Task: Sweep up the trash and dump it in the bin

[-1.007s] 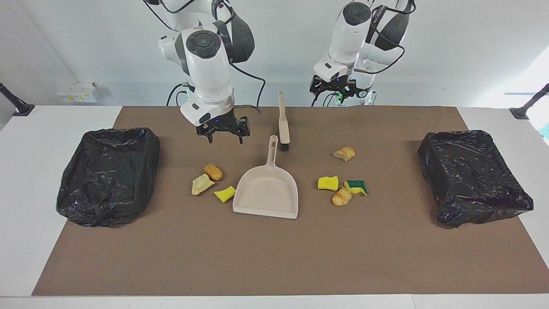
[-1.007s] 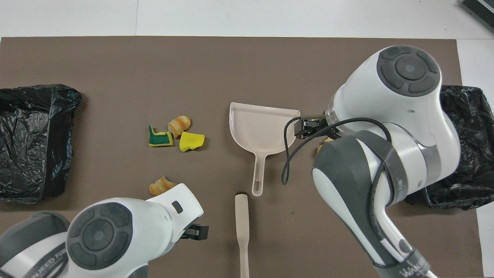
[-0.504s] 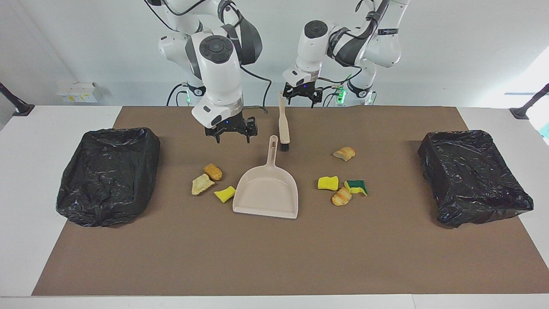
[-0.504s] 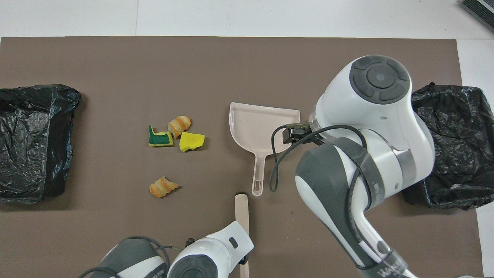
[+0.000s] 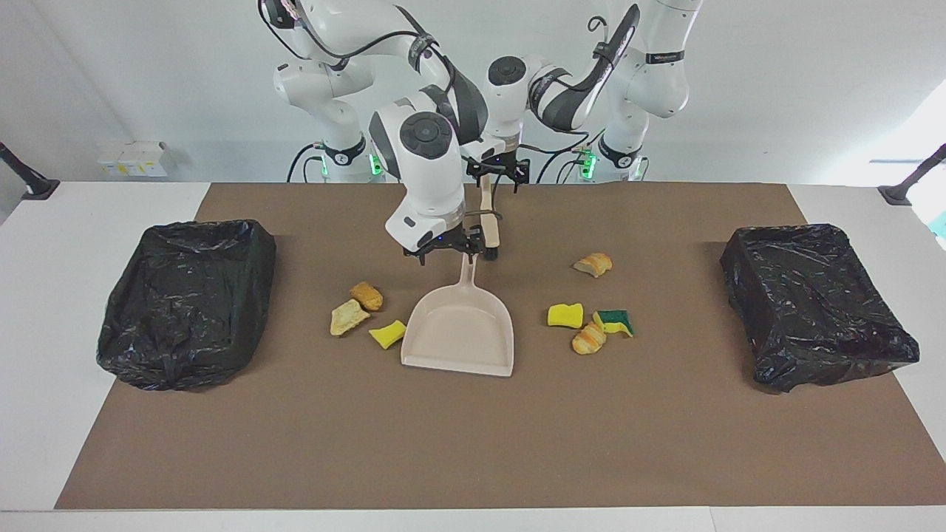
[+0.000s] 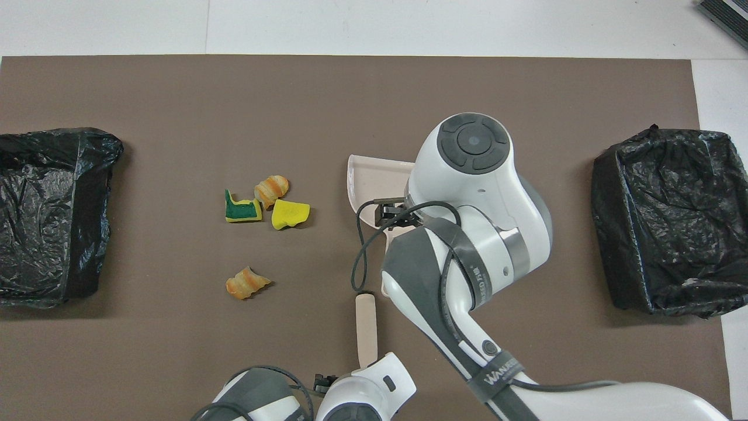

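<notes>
The dustpan's scoop (image 6: pixel 371 179) spreads too wide for the fingers, so my right gripper next needs to grab the dustpan by its narrow handle (image 6: pixel 388 237).
A beige dustpan (image 5: pixel 458 330) (image 6: pixel 369 178) lies mid-mat, its handle pointing at the robots. My right gripper (image 5: pixel 446 255) (image 6: pixel 397 214) hangs open, high over the end of that handle. A beige brush (image 5: pixel 488 222) (image 6: pixel 366 327) lies nearer the robots, and my left gripper (image 5: pixel 496 176) is open over its handle end. Three trash scraps (image 5: pixel 366 295) sit beside the pan toward the right arm's end. Several more, with a yellow sponge (image 5: pixel 565 315) (image 6: pixel 289 213) and a green-and-yellow sponge (image 5: pixel 615 321) (image 6: pixel 241 209), lie toward the left arm's end.
Two bins lined with black bags stand at the ends of the brown mat: one (image 5: pixel 188 295) (image 6: pixel 666 216) at the right arm's end, one (image 5: pixel 817 303) (image 6: pixel 52 216) at the left arm's end. A lone bread chunk (image 5: pixel 593 264) (image 6: pixel 247 283) lies nearer the robots.
My right gripper has swung from above the scraps at its end to the dustpan handle. My left gripper has moved sideways to the brush handle's end. Nothing on the mat has moved.
</notes>
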`<state>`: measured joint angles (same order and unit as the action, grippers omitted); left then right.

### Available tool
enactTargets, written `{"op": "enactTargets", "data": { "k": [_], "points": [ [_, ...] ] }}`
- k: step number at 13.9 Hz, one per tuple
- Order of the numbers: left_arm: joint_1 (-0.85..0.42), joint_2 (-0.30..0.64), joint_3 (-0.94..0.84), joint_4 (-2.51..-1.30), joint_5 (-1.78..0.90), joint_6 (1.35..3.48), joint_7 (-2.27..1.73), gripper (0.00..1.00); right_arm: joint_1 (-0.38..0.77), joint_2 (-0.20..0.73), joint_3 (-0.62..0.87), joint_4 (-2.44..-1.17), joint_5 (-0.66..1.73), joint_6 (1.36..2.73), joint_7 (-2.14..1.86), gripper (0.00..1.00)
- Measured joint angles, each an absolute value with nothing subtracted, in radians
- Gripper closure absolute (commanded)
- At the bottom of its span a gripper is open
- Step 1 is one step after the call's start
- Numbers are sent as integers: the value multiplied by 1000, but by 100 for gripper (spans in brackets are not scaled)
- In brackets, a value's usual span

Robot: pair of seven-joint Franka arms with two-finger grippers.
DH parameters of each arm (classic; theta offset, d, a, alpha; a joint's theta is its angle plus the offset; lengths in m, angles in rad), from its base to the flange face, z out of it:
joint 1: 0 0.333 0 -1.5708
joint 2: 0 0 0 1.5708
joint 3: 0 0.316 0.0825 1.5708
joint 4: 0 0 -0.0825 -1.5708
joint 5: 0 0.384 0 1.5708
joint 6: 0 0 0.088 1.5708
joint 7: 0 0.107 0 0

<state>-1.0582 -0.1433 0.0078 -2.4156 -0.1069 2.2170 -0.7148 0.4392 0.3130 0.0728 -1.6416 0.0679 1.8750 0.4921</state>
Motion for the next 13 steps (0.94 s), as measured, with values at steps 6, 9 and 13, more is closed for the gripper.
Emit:
{"op": "enactTargets", "data": {
  "k": [6,9,13],
  "points": [
    [-1097,-104,6,-2419,-107,2255,-737,3,485,367,74,-1728,91,1943,503,21],
    [-1097,-77,6,-2419,-107,2282,-737,42,500,361,74,-1776,93,1944,503,39],
    [-1097,-76,6,-2419,-107,2256,-737,56,503,344,74,-1793,93,1944,503,51]
  ]
}}
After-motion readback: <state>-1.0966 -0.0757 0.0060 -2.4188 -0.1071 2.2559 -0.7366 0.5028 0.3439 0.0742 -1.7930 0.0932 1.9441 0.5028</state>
